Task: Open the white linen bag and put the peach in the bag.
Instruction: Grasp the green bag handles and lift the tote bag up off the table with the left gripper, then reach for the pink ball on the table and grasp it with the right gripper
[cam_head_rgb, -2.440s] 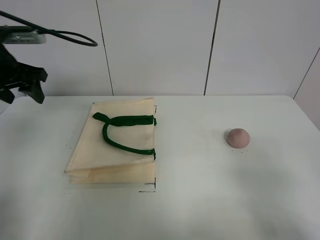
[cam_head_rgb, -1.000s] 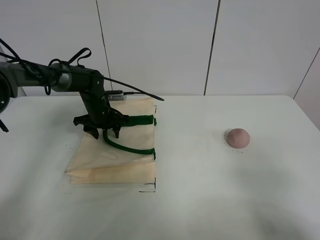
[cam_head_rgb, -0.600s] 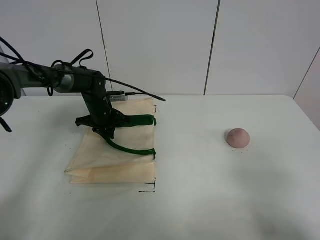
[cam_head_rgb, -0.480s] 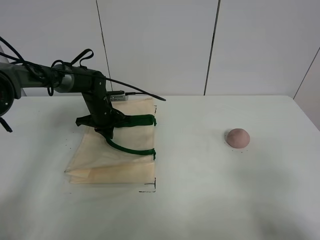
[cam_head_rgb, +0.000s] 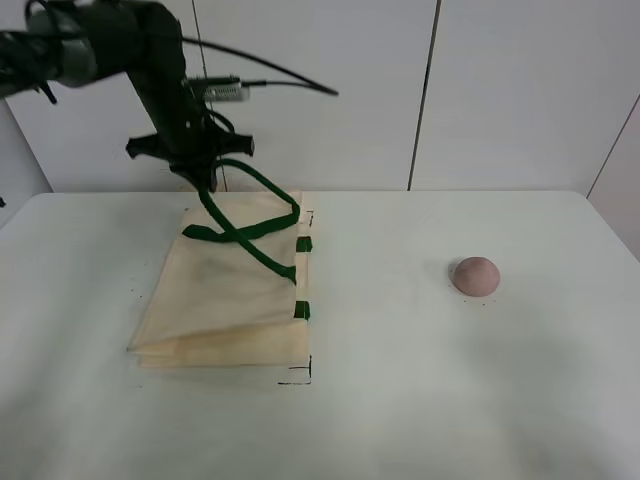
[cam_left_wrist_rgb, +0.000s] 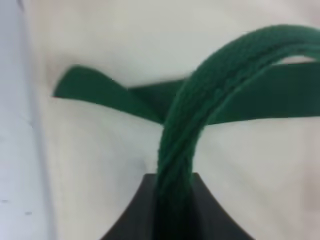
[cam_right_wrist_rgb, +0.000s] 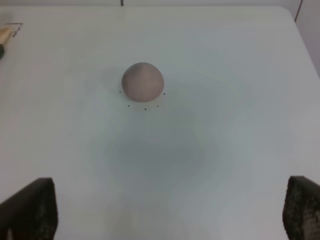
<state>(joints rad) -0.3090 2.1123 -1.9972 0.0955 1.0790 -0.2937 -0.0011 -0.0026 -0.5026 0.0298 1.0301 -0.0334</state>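
The right gripper picks up the peach by its round body (cam_head_rgb: 476, 276) next, to put the peach in the white linen bag (cam_head_rgb: 225, 290).
The white linen bag (cam_head_rgb: 225, 290) lies flat on the table at the left, its upper layer lifted a little at the right edge. My left gripper (cam_head_rgb: 203, 172) is shut on one dark green strap handle (cam_head_rgb: 250, 205) and holds it taut high above the bag. In the left wrist view the strap (cam_left_wrist_rgb: 182, 135) runs into the shut gripper (cam_left_wrist_rgb: 172, 200) over the cream cloth (cam_left_wrist_rgb: 100, 165). The peach (cam_head_rgb: 475, 275) sits alone on the table at the right. In the right wrist view the peach (cam_right_wrist_rgb: 143, 81) lies ahead of my open, empty right gripper (cam_right_wrist_rgb: 165, 210).
The second green strap (cam_head_rgb: 215, 233) lies across the bag. Small black marks on the white table (cam_head_rgb: 420, 400) sit at the bag's corner (cam_head_rgb: 300, 378). A white panelled wall (cam_head_rgb: 320, 90) stands behind the table.
My left gripper closed on the strap handle, then rose up and back with it, pulling the strap taut and lifting the bag's top layer. The peach has not moved.
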